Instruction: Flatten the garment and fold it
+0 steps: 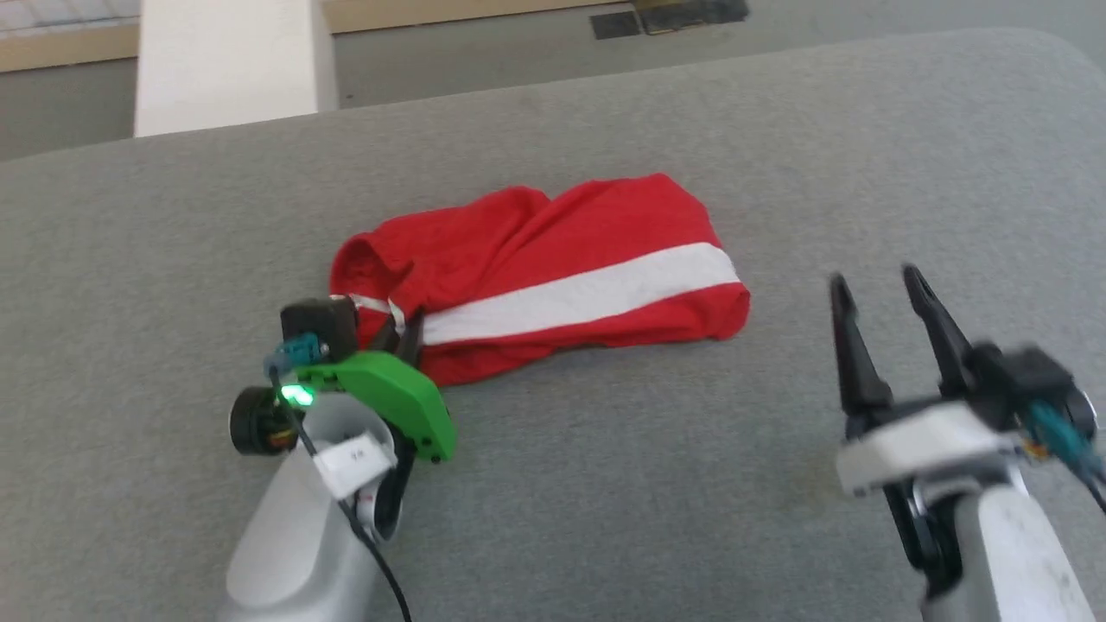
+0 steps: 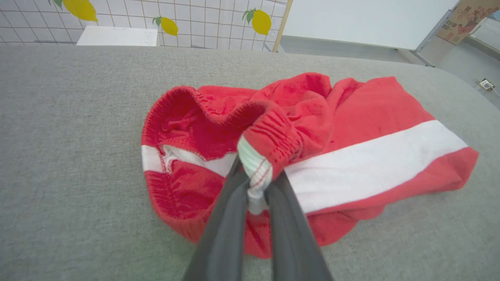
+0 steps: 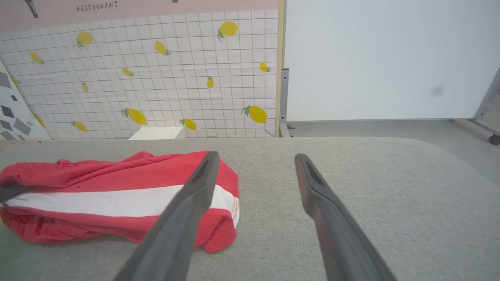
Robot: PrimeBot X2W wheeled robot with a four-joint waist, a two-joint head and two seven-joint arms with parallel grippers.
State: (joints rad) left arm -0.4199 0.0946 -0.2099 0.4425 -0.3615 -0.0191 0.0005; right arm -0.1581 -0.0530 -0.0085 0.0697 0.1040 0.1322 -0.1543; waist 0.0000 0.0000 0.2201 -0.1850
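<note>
I need to flatten the garment (image 1: 553, 268) for folding, so my right gripper should next grab the hem end of its white stripe (image 1: 715, 264).
The garment (image 1: 553, 268) is bright red with a broad white stripe and lies crumpled in the middle of the grey padded surface. Its elastic waistband gapes at its left end (image 2: 183, 128). My left gripper (image 1: 402, 333) is at that left end, shut on a bunched fold of the waistband, which stands pinched between the two dark fingers (image 2: 256, 183). My right gripper (image 1: 881, 289) hovers open to the right of the garment, apart from it, with nothing between its fingers (image 3: 254, 158). The garment's right end (image 3: 218, 203) lies left of that gripper.
The grey padded surface (image 1: 605, 484) stretches wide on all sides of the garment. Its far edge runs along the top, with a white block (image 1: 225, 65) and floor beyond. A tiled wall with lemon prints (image 3: 156, 78) and a white board (image 3: 383, 58) stand behind.
</note>
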